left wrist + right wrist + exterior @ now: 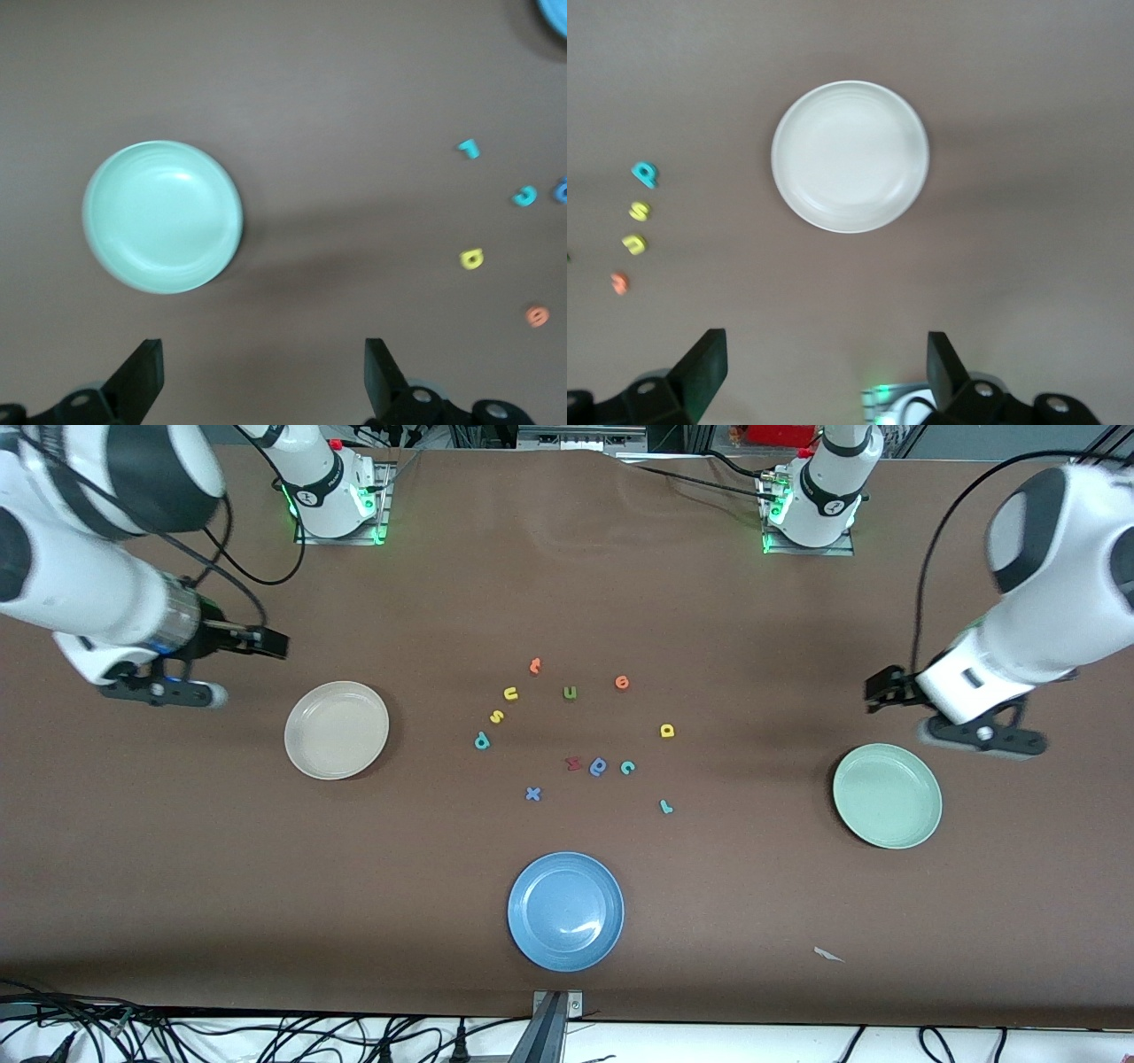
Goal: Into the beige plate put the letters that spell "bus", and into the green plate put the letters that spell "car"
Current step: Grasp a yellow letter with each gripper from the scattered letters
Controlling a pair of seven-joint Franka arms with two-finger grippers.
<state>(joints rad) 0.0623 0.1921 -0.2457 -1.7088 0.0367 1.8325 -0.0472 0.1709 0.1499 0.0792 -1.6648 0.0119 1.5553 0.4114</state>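
Note:
My right gripper should next take hold of the yellow s by its curved end, so that it can spell "bus" in the beige plate.
The beige plate lies empty toward the right arm's end, the green plate empty toward the left arm's end. Between them the letters are scattered: teal b, yellow s, yellow u, teal c, yellow a, teal r. My right gripper hangs open over bare table beside the beige plate. My left gripper hangs open beside the green plate. Both hold nothing.
A blue plate sits near the table's front edge. Other letters lie among the task's: orange t, olive u, orange e, red m, blue round letter, blue x. A paper scrap lies near the front edge.

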